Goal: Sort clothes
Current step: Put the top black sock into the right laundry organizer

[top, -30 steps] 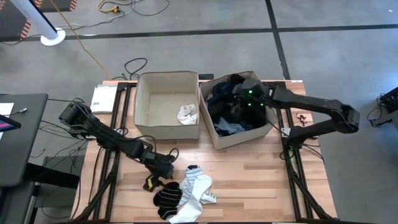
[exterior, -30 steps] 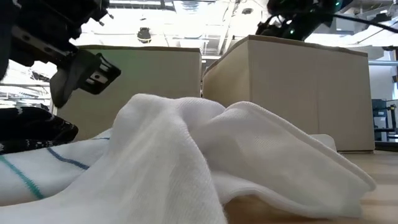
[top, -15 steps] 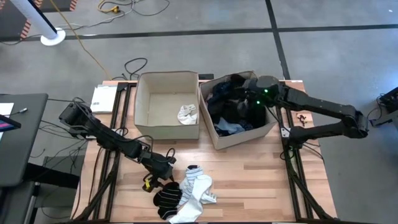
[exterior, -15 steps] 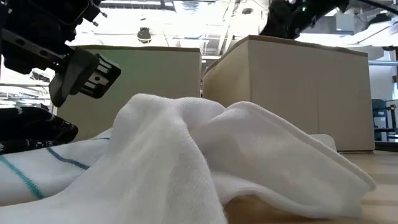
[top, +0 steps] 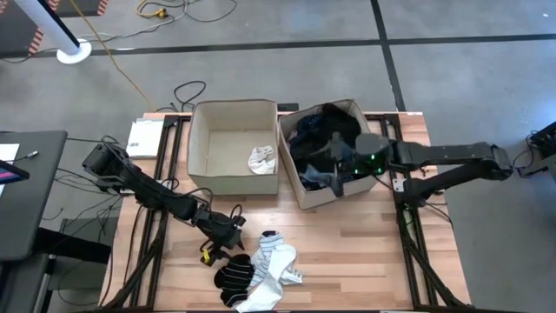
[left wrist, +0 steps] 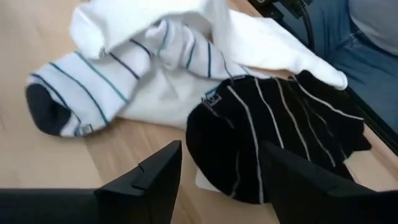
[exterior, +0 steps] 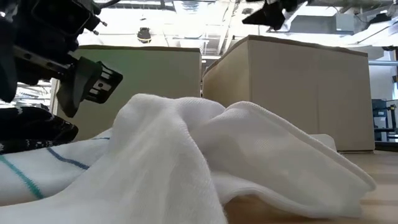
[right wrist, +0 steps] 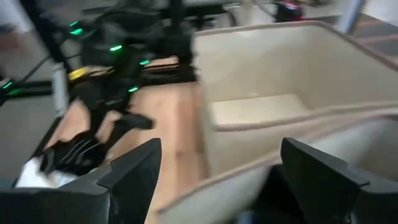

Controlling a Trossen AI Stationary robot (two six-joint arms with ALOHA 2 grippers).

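Observation:
My left gripper isn't ready to close on the black sock yet and should go lower first: one finger is above the black sock's stripes and the other is above wood.
A pile of socks lies near the table's near edge: a black sock with thin white stripes (top: 233, 278) (left wrist: 280, 130) and white socks with dark stripes (top: 274, 261) (left wrist: 124, 81). My left gripper (top: 228, 242) (left wrist: 217, 180) is open and empty, just above and left of the pile. It also shows in the low view (exterior: 87, 81). The right beige bin (top: 375, 181) holds dark and blue garments (top: 320, 143). My right gripper (top: 337, 167) (right wrist: 227, 177) is open and empty above that bin. The left beige bin (top: 201, 148) holds a white sock (top: 261, 159).
A small yellow and black piece is part of my left gripper. A white box (top: 143, 137) sits at the table's far left corner. Bare wood (top: 373, 252) lies right of the sock pile. A person's jeans (left wrist: 367, 43) show past the near edge.
My right gripper has gone from the far part of the right bin toward its near side, and the arm has swung so that the gripper points toward the table's left. My left gripper has gone down a little toward the sock pile.

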